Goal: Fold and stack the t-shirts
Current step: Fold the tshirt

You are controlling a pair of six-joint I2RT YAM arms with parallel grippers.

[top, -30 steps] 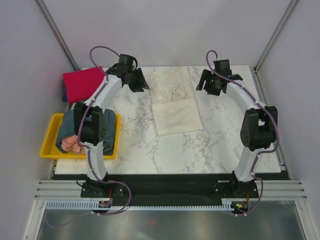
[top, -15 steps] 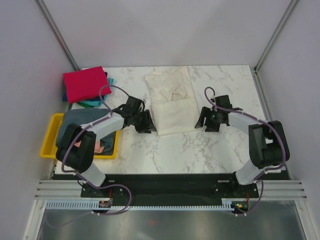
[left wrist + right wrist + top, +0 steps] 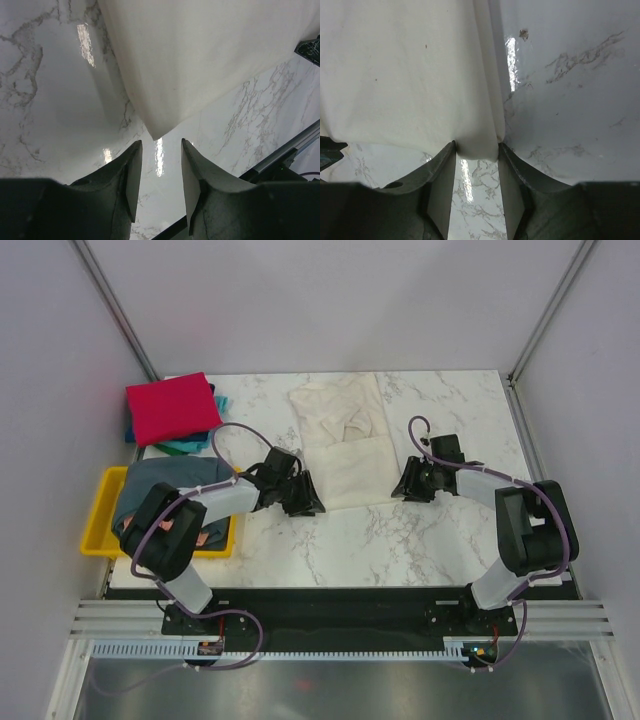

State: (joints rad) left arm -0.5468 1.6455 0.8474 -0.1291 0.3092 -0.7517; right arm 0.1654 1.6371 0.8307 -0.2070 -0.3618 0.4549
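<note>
My left gripper will next grab the cream-white t-shirt's near corner (image 3: 323, 508) (image 3: 157, 133), to match my right gripper's corner. Then the t-shirt's near edge can be folded over.
The cream-white t-shirt (image 3: 345, 445) lies part folded on the marble table. My left gripper (image 3: 306, 504) is low at its near left corner. In the left wrist view the jaws (image 3: 159, 146) stand open and empty, with the shirt's corner (image 3: 155, 131) just ahead of the tips. My right gripper (image 3: 401, 486) is at the shirt's near right corner. In the right wrist view the jaws (image 3: 476, 150) stand open, with the cloth's corner (image 3: 477, 145) lying between the tips. The red t-shirt (image 3: 170, 408) lies folded on the teal one (image 3: 190, 446) at the back left.
A yellow tray (image 3: 98, 532) at the left edge holds the slate grey-blue t-shirt (image 3: 148, 483) and the salmon pink one (image 3: 207, 537), partly hidden by my left arm. The table's near edge (image 3: 340, 587) runs in front of both grippers.
Both arms have swung from the back of the table down to the near corners of the cream shirt. In the last half second they closed in on those corners.
</note>
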